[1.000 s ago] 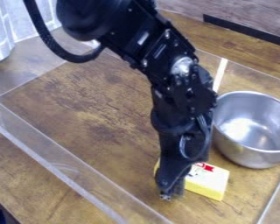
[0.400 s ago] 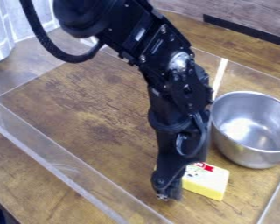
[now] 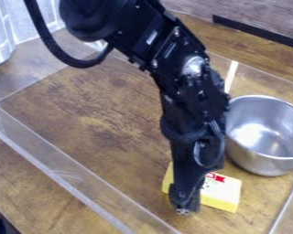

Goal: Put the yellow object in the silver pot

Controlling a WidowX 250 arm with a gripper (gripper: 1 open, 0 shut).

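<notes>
The yellow block needs to go in the silver pot (image 3: 263, 134). My gripper needs to grab the block next by its long sides (image 3: 208, 199) beside the label.
The yellow object (image 3: 220, 193), a small yellow block with a red-and-white label on top, lies on the wooden table near the front edge. My gripper (image 3: 186, 199) points straight down over the block's left end, its jaws open and its dark fingers (image 3: 176, 195) low at the table, partly covering the block. Whether the fingers touch the block I cannot tell. The silver pot (image 3: 263, 134) stands empty just behind and to the right of the block.
A clear plastic wall (image 3: 63, 169) fences the wooden work surface along the front left, with another clear edge (image 3: 287, 203) at the right. The black arm (image 3: 136, 41) stretches in from the upper left. A white curtain (image 3: 0, 37) hangs at the far left.
The gripper has shifted slightly right and towards the camera, still standing over the yellow block's left end. The jaws have spread wider. The block has shifted slightly right and towards the camera; the pot has not moved.
</notes>
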